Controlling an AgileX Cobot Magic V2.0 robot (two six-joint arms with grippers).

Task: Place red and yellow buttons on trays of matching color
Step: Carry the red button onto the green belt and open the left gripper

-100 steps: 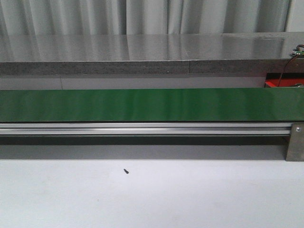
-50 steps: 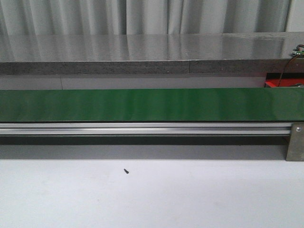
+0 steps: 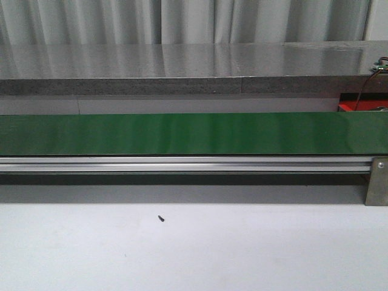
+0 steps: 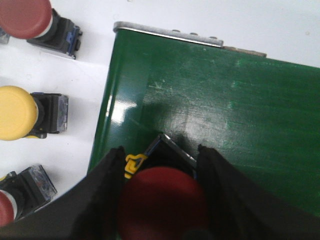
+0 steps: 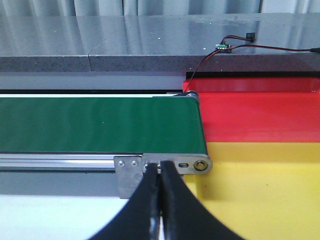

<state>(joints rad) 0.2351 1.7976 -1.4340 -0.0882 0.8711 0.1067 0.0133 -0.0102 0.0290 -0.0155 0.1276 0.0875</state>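
The red button's base sits over the green belt [image 4: 225, 110], so the button would stand, and it is now time for my left gripper to release the button.
In the left wrist view my left gripper [image 4: 160, 172] is shut on a red button [image 4: 162, 202], its black base with a yellow clip just above the green conveyor belt [image 4: 225, 110] near its end. On the white table beside the belt lie a red button [image 4: 25, 17], a yellow button [image 4: 17, 112] and another red button [image 4: 10, 205]. In the right wrist view my right gripper [image 5: 160, 167] is shut and empty, over the belt's metal end bracket [image 5: 132, 175]. The red tray [image 5: 255, 117] and the yellow tray [image 5: 260, 190] lie past the belt end. Neither gripper shows in the front view.
The front view shows the green belt [image 3: 194, 133] on its aluminium rail [image 3: 182, 163], a grey stone counter [image 3: 182, 63] behind it, and a small black screw [image 3: 161, 218] on the white table. Wires with a small circuit board [image 5: 222, 47] lie on the counter.
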